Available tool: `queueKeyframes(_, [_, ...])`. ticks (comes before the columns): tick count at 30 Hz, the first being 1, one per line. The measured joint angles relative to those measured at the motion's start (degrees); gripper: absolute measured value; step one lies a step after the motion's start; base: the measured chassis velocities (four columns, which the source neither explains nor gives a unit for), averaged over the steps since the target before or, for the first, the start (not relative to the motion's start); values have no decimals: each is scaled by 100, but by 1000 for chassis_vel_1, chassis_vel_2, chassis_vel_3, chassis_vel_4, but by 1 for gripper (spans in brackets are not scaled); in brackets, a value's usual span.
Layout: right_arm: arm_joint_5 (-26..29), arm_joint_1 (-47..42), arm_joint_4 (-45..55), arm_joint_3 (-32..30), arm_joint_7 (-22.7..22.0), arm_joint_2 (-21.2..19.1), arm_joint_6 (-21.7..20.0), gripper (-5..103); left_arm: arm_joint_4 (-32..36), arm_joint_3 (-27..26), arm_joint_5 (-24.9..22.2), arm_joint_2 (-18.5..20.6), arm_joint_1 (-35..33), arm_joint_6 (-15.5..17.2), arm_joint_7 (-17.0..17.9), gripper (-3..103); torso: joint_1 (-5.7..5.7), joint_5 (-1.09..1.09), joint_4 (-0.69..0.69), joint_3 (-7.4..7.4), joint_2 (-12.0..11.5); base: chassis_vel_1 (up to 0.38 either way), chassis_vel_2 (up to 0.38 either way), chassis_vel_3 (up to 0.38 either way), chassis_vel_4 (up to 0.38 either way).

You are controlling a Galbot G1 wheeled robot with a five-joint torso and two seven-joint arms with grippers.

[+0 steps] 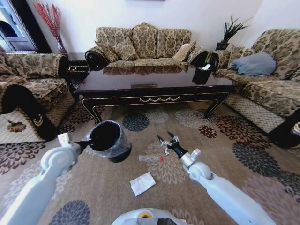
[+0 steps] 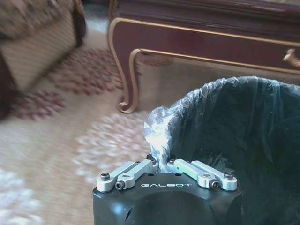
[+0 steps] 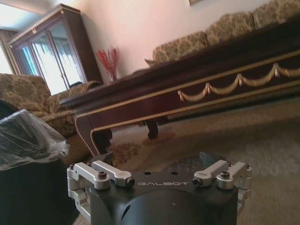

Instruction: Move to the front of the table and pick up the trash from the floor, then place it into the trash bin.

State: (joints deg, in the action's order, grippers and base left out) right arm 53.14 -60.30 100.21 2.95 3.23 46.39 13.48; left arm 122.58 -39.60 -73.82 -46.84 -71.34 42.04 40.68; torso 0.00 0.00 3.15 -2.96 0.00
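My right gripper grips the clear plastic bottle by its end with the cap (image 1: 161,159) next, then drops it into the black trash bin (image 1: 110,141).
The dark wood table (image 1: 154,89) with gold trim stands ahead on the patterned carpet. My left gripper (image 1: 86,145) is shut on the rim of the black trash bin (image 1: 110,141), pinching its plastic liner (image 2: 158,136) and holding the bin tilted above the floor. Of the trash, a clear bottle with a red cap (image 1: 151,158) lies on the carpet between the arms. A white paper square (image 1: 142,183) lies nearer to me. My right gripper (image 1: 167,139) is open, low over the carpet just beyond the bottle. The bin (image 3: 28,140) stands beside the right gripper (image 3: 161,171) in the right wrist view.
Patterned sofas stand at the left (image 1: 28,89), back (image 1: 143,44) and right (image 1: 272,79). A black tissue holder (image 1: 202,74) sits on the table's right end. The table's curved leg (image 2: 129,79) is close to the bin. Open carpet lies around the trash.
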Motion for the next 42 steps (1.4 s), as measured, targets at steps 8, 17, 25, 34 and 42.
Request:
queueKeyframes(8, [36,448,-976,926,-735,406,-199,100,519,-164,1002,-9,-220,-100,314,2,0,0,1,0,0,0,0,0,0])
queueKeyframes(17, [-659,1397,-1952,1955,94,472,-376,100,591,-601,831,163,-368,-15,356,2,0,0,0,-1,0,0,0,0,0])
queueKeyframes(25, [-1632,2667,-3910,2509,3191,809,-117,100,781,-856,637,146,-622,5,342,2,0,1,-1,-1,0,0,0,0,0])
queueKeyframes(34, [-2226,3127,-5344,2527,4141,1454,154,100,930,-1077,508,42,-908,12,344,2,0,1,0,-1,0,0,0,0,0])
queueKeyframes(42, [-2411,3221,-6209,2490,3788,2280,249,100,1045,-1265,489,13,-1113,14,344,2,0,-1,-1,-1,0,0,0,0,0])
